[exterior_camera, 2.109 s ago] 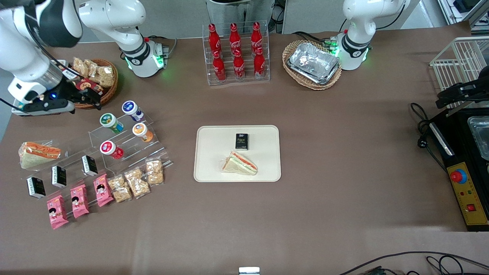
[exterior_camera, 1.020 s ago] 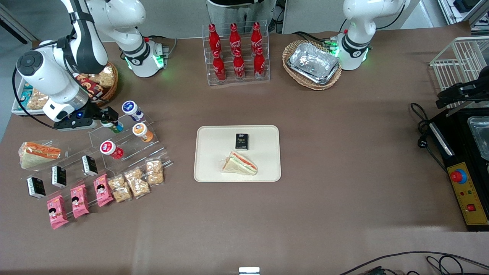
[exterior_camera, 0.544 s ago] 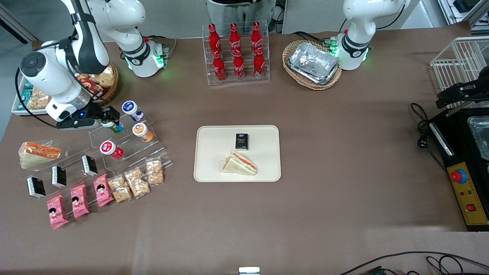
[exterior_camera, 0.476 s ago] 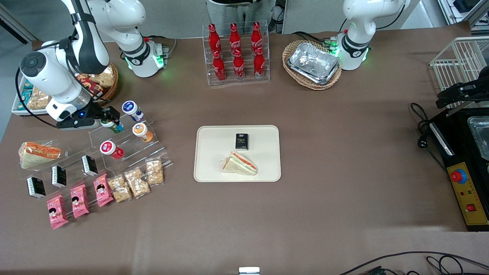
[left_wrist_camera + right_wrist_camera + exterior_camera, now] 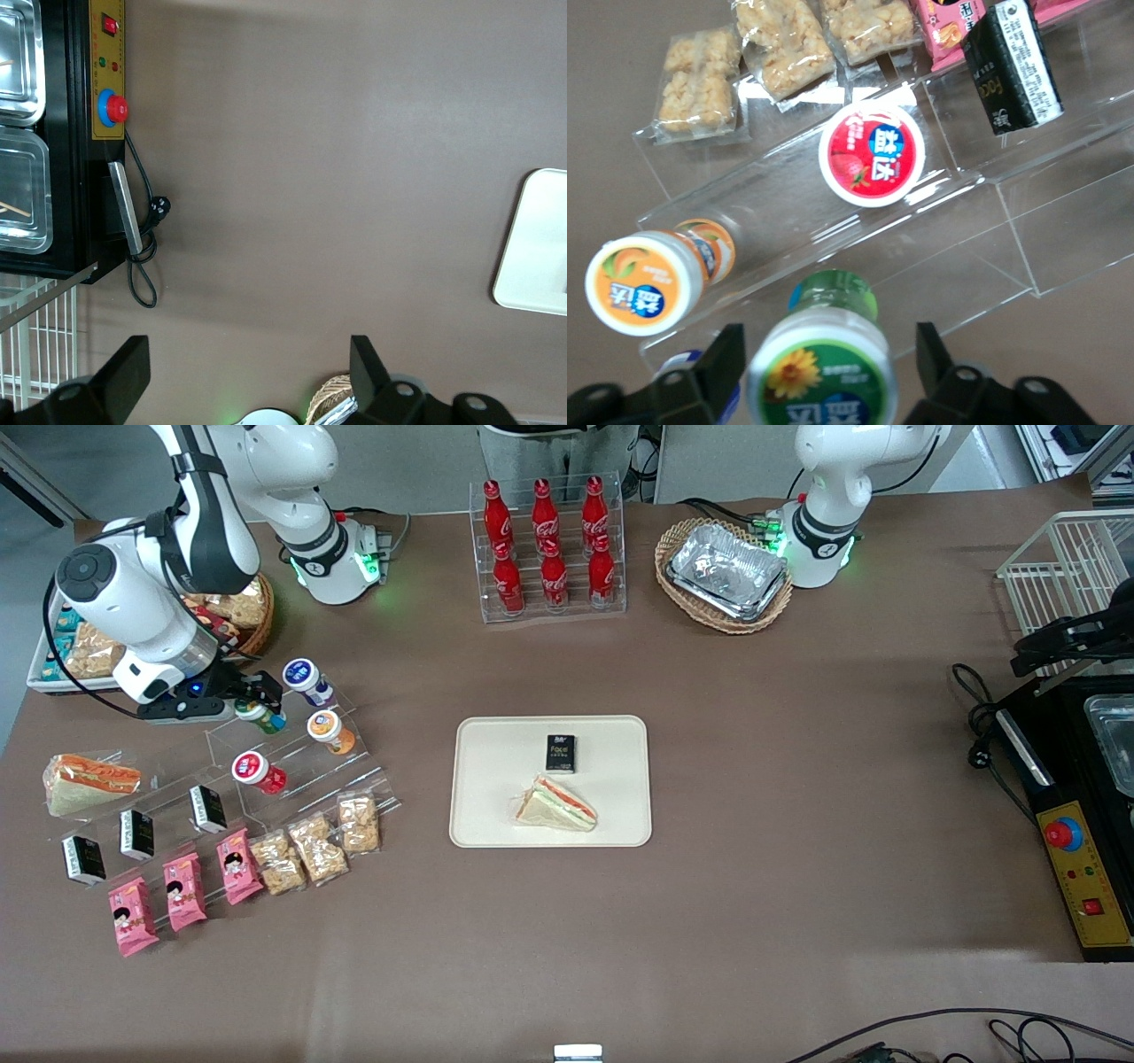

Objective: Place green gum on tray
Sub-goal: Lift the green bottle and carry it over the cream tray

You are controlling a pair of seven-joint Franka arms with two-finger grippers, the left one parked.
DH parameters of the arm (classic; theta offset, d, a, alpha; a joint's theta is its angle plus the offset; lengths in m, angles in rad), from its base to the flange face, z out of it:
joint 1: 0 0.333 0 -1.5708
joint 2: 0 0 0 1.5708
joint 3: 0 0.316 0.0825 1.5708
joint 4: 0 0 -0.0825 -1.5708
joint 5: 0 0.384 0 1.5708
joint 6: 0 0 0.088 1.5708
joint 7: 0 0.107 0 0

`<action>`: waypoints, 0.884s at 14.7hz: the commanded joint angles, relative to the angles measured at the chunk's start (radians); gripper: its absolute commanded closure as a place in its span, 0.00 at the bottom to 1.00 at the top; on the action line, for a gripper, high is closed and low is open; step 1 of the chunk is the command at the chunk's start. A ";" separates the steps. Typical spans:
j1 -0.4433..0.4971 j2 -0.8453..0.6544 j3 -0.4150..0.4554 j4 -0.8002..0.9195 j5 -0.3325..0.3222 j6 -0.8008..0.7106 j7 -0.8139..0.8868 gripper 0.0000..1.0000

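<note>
The robot's right gripper should next grab the gum bottle around its white-rimmed lid (image 5: pixel 255 710) to put the green gum on the tray (image 5: pixel 496 815).
The green gum (image 5: pixel 252 712) lies on the upper step of a clear acrylic stand (image 5: pixel 292 757) toward the working arm's end of the table. Its white-rimmed lid with a yellow flower (image 5: pixel 822 381) fills the space between my fingers. My right gripper (image 5: pixel 252 701) (image 5: pixel 830 356) is open, one finger on each side of the bottle, with a small gap at each side. The cream tray (image 5: pixel 496 815) sits mid-table, well apart from the stand, and holds a sandwich (image 5: pixel 556 804) and a small black pack (image 5: pixel 561 753). A corner of the tray (image 5: pixel 540 266) shows in the left wrist view.
Blue-lidded (image 5: pixel 302 676), orange-lidded (image 5: pixel 324 727) (image 5: pixel 645 283) and red-lidded (image 5: pixel 251 768) (image 5: pixel 872 152) bottles lie close round the gum on the stand. Black packs, pink packs and nut bags line its lower steps. A cola rack (image 5: pixel 549 549), a foil-tray basket (image 5: pixel 725 574) and a snack basket (image 5: pixel 244 607) stand farther back.
The right arm came almost straight down over the stand and brought its open fingers around the green gum. Over the last half second it has only shifted slightly.
</note>
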 commanded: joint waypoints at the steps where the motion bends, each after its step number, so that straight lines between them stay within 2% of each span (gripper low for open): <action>1: 0.004 -0.050 0.016 -0.019 -0.019 -0.025 0.058 0.27; 2: 0.004 -0.053 0.016 -0.019 -0.019 -0.031 0.058 0.30; 3: 0.004 -0.053 0.016 -0.018 -0.019 -0.031 0.058 0.37; 6: 0.002 -0.053 0.016 -0.018 -0.019 -0.029 0.046 0.53; 10: 0.001 -0.051 0.015 -0.012 -0.019 -0.032 0.046 0.83; 13: -0.001 -0.103 0.013 -0.004 -0.019 -0.043 0.019 0.92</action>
